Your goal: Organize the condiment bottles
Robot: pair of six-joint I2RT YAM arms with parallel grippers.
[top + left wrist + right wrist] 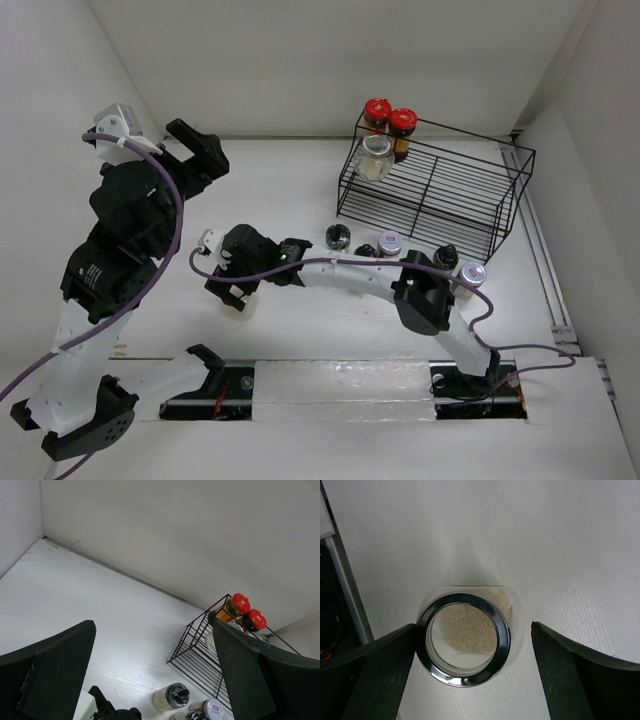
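The right gripper picks up the jar of beige grains by its silver ring lid (463,640) next, which leaves the jar's glass base free for setting in the rack.
A clear jar with a silver ring lid (463,640) and beige grains stands on the white table between my right gripper's (473,627) open fingers. The left finger (395,655) is right at the lid's rim and the right finger (560,665) is apart. In the top view the right gripper (237,290) partly hides this jar. Two red-lidded jars (377,112) (403,122) and a clear-lidded jar (377,158) stand at the rack's far left corner. My left gripper (195,150) is open, empty and raised at the left.
The black wire rack (430,190) stands at the back right. In front of it on the table stands a row of jars, three with black lids and two with silver lids (389,243) (471,274). My right arm reaches across in front of them.
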